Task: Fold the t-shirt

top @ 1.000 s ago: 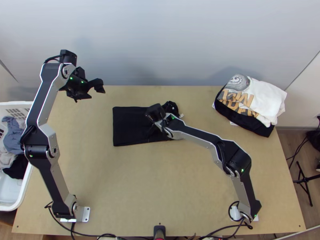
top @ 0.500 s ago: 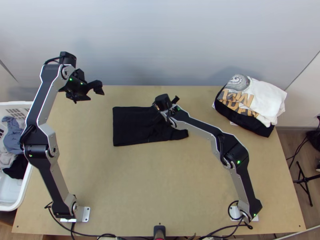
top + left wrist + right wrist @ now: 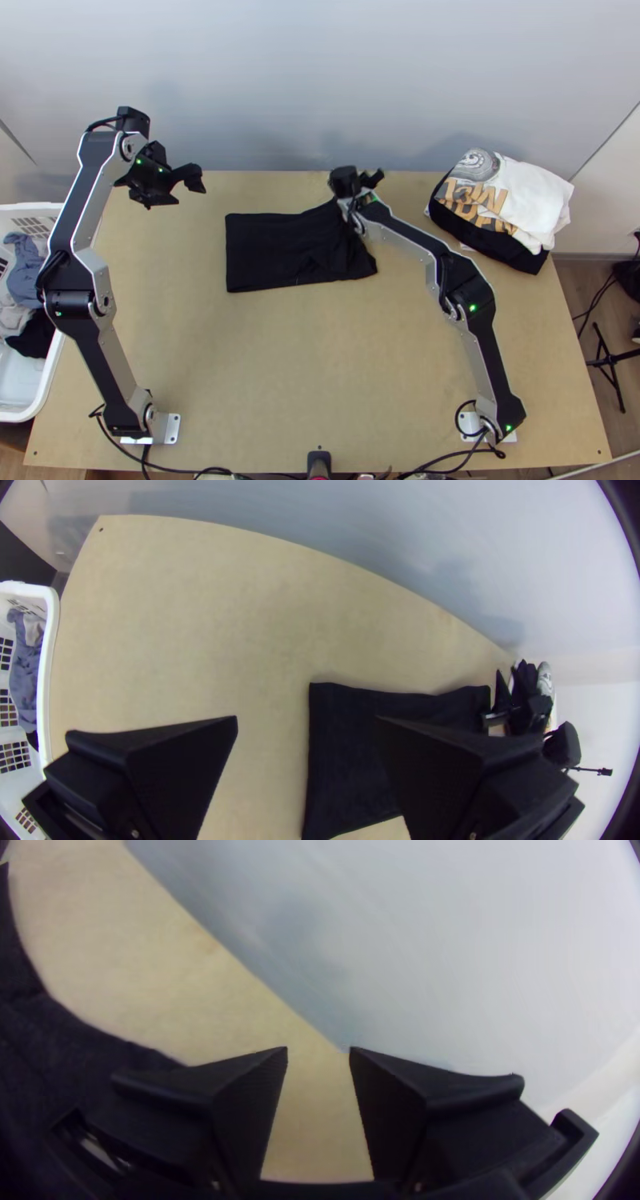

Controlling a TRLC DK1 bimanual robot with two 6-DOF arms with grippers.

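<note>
The black t-shirt (image 3: pixel 276 252) lies flat on the wood, so the robot's right gripper needs to pinch it next at its rumpled, flared end.
The black t-shirt (image 3: pixel 276 252) lies as a flat, folded rectangle behind the table's middle, its right end slightly rumpled and flared. My left gripper (image 3: pixel 186 192) is held up at the back left, apart from the cloth. In the left wrist view, the left gripper (image 3: pixel 307 717) stands wide open, with the t-shirt (image 3: pixel 343 747) farther off. My right gripper (image 3: pixel 367 179) is at the shirt's back right corner, its arm covering part of that end. In the right wrist view, the right gripper (image 3: pixel 319 1048) is open with no cloth between its fingertips, beside the black fabric (image 3: pixel 47 1053).
A stack of folded white and black shirts (image 3: pixel 528 200) sits at the back right. A white laundry basket (image 3: pixel 48 376) with clothes stands beyond the left edge. Bare wood (image 3: pixel 296 368) spreads in front of the t-shirt, and a wall rises behind the table.
My right gripper has moved back and right from over the shirt, uncovering more of its right end, which now lies flatter. The left gripper has shifted very slightly left.
</note>
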